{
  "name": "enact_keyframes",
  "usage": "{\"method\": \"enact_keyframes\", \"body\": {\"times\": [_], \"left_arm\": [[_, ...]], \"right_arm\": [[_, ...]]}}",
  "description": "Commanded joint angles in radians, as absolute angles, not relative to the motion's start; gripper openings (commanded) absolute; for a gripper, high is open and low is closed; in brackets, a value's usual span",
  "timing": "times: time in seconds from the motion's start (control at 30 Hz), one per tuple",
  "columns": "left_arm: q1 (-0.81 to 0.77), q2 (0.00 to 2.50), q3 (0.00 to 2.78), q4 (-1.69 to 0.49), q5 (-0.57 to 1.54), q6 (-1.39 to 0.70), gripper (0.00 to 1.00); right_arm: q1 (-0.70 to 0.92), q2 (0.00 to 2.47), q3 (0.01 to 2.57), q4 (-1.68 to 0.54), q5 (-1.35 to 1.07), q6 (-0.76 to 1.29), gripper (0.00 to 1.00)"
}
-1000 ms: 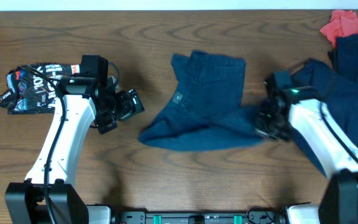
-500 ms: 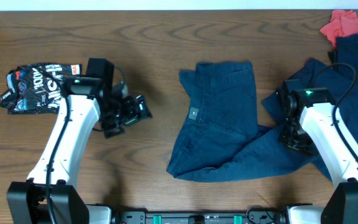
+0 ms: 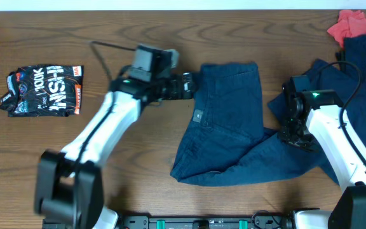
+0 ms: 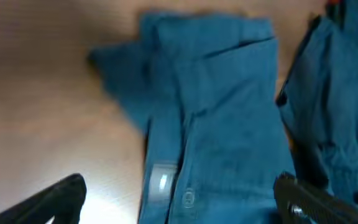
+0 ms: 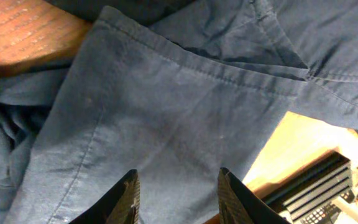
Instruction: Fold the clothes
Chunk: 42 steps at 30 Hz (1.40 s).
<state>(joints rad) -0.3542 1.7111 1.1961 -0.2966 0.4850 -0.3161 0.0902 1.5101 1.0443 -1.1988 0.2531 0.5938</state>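
Observation:
The left gripper grabs the navy garment by the seamed edge near the grey label (image 3: 197,116) next, to lift and spread the garment for folding.
The handled clothes item (image 3: 227,121) is dark navy, spread at the table's middle, with a small grey label (image 3: 197,116). My left gripper (image 3: 186,86) is open at its upper left corner. In the left wrist view the jaws (image 4: 179,205) stand wide apart above the label (image 4: 160,183) and a seam of the garment (image 4: 229,124). My right gripper (image 3: 291,130) is open over the garment's right part. In the right wrist view its fingers (image 5: 179,196) hover over navy fabric (image 5: 166,112) with stitched seams. More navy clothes (image 3: 361,76) lie at the right.
A black printed bag (image 3: 43,89) lies at the far left. A red cloth (image 3: 351,24) sits at the back right corner beside the navy pile. The table's front edge with the arm bases runs along the bottom of the overhead view.
My left arm has swung from the left side of the table to the garment's upper left corner. The garment shifted right earlier and now lies still. The right arm has moved a shorter way.

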Motion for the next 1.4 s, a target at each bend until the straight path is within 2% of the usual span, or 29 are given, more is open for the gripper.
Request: {"method": "enact_keyframes", "body": {"times": [0.0, 0.23, 0.6, 0.9, 1.07, 1.3, 1.33, 1.37], "left_arm": [[-0.385, 1.795, 1.193, -0.206, 0.487, -0.304, 0.95], [-0.404, 1.944, 1.193, -0.058, 0.487, -0.319, 0.91], [-0.513, 2.038, 1.193, -0.066, 0.495, -0.319, 0.86], [-0.558, 2.038, 1.193, -0.158, 0.513, -0.360, 0.73], [-0.558, 2.038, 1.193, -0.251, 0.513, -0.455, 0.62], [-0.558, 2.025, 1.193, -0.376, 0.582, -0.496, 0.62], [-0.558, 2.024, 1.193, -0.391, 0.596, -0.496, 0.64], [-0.558, 2.023, 1.193, -0.413, 0.603, -0.501, 0.70]], "right_arm": [[0.085, 1.507, 1.044, -1.198, 0.246, 0.578, 0.41], [0.085, 1.507, 1.044, -1.193, 0.247, 0.578, 0.41], [0.085, 1.507, 1.044, -1.186, 0.250, 0.578, 0.42], [0.085, 1.507, 1.044, -1.181, 0.258, 0.577, 0.42], [0.085, 1.507, 1.044, -1.180, 0.258, 0.567, 0.42], [0.085, 1.507, 1.044, -1.177, 0.258, 0.567, 0.42], [0.085, 1.507, 1.044, -1.177, 0.258, 0.567, 0.42], [0.085, 1.507, 1.044, -1.177, 0.258, 0.567, 0.42]]}}
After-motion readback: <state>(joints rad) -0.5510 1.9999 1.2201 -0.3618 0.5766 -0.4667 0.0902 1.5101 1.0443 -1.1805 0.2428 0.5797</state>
